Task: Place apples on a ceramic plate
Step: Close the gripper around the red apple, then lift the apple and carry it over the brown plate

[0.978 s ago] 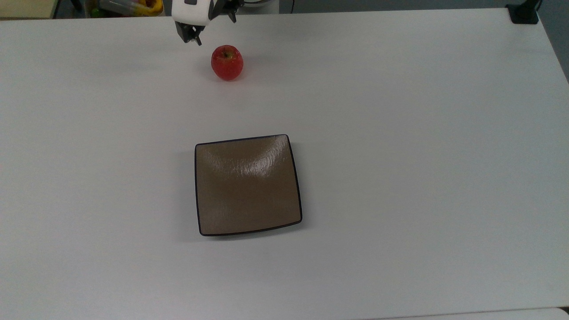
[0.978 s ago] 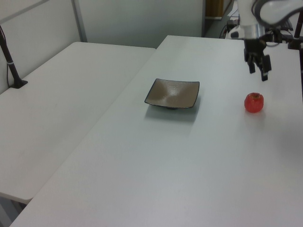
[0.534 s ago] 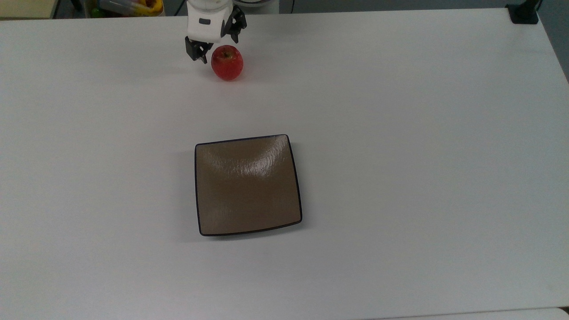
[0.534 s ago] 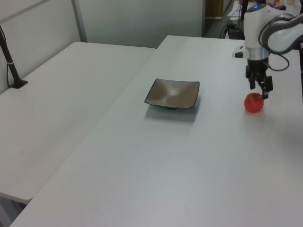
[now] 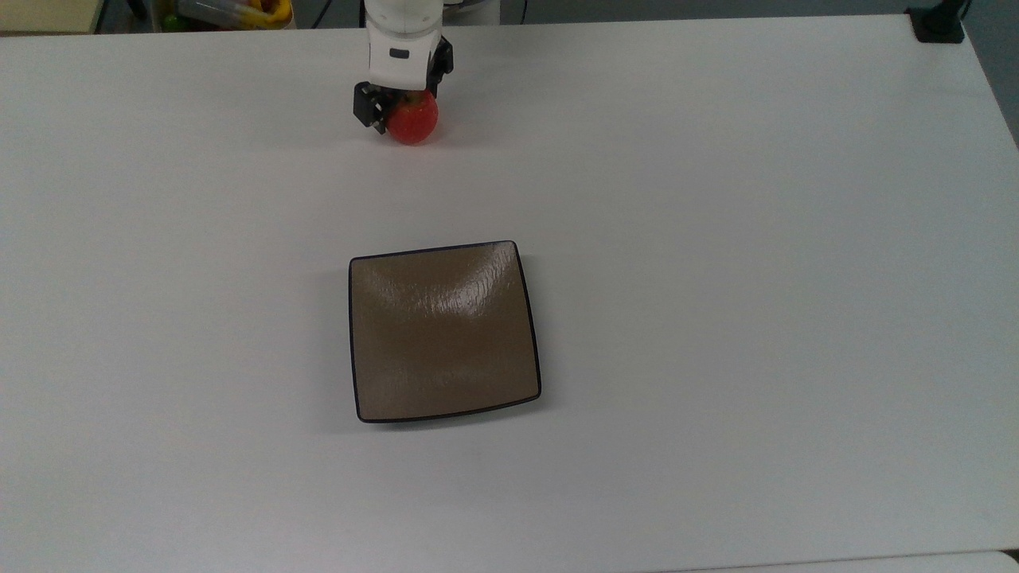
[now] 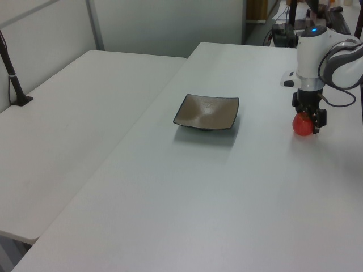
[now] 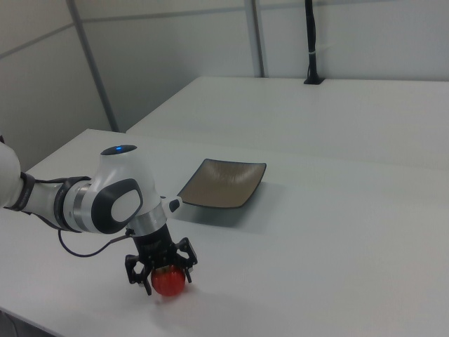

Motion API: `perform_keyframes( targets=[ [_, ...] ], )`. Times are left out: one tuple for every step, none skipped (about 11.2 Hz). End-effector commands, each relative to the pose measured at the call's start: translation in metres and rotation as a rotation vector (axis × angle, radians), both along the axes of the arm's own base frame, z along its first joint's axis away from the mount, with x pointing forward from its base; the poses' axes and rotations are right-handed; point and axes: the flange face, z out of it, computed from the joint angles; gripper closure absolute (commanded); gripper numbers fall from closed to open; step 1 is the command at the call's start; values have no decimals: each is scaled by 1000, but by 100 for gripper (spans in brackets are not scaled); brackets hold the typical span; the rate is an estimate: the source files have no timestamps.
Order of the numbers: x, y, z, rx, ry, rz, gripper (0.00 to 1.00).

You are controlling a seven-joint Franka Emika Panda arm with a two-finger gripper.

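The apple needs to go on the ceramic plate, so my gripper should grab the apple by its round sides next.
The small red apple rests on the white table near its far edge in the top view. My gripper has come down over it, open, with one finger on each side of the fruit; the apple sits between the dark fingers on the tabletop, and the stem is covered. In the left view the gripper hangs over the apple. The square glossy brown plate lies bare in the middle of the table, well apart from the apple.
A black post base stands at the table's far right corner in the top view. Colourful items lie beyond the far edge. A second white table adjoins on the left view's left, with a black post.
The gripper came almost straight down from above the apple to straddling it. Apple and plate have not moved.
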Motion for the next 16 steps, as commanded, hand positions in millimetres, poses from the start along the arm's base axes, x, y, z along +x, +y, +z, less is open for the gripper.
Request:
perform_keyframes(
  targets=[
    [0, 5, -8, -31, -17, 13, 19],
    [-1, 5, -8, -32, -16, 16, 60],
    [0, 5, -6, -32, -19, 13, 87],
    [1, 4, -2, -34, -22, 10, 98],
    [7, 3, 13, -37, -47, -9, 98],
    [14, 3, 30, -47, -47, -43, 97],
    [20, 1, 48, -50, -29, -75, 97],
    [32, 1, 75, -44, -16, -105, 97],
    [45, 2, 107, -25, -5, -136, 97],
    [59, 4, 141, 7, 15, -169, 97],
    [72, 4, 175, 39, 52, -195, 97],
    [84, 6, 204, 60, 62, -208, 97],
    [94, 7, 231, 91, 62, -219, 97],
    [99, 9, 251, 113, 77, -224, 97],
    [104, 9, 260, 117, 81, -226, 94],
    [108, 10, 265, 122, 72, -229, 94]
  ],
)
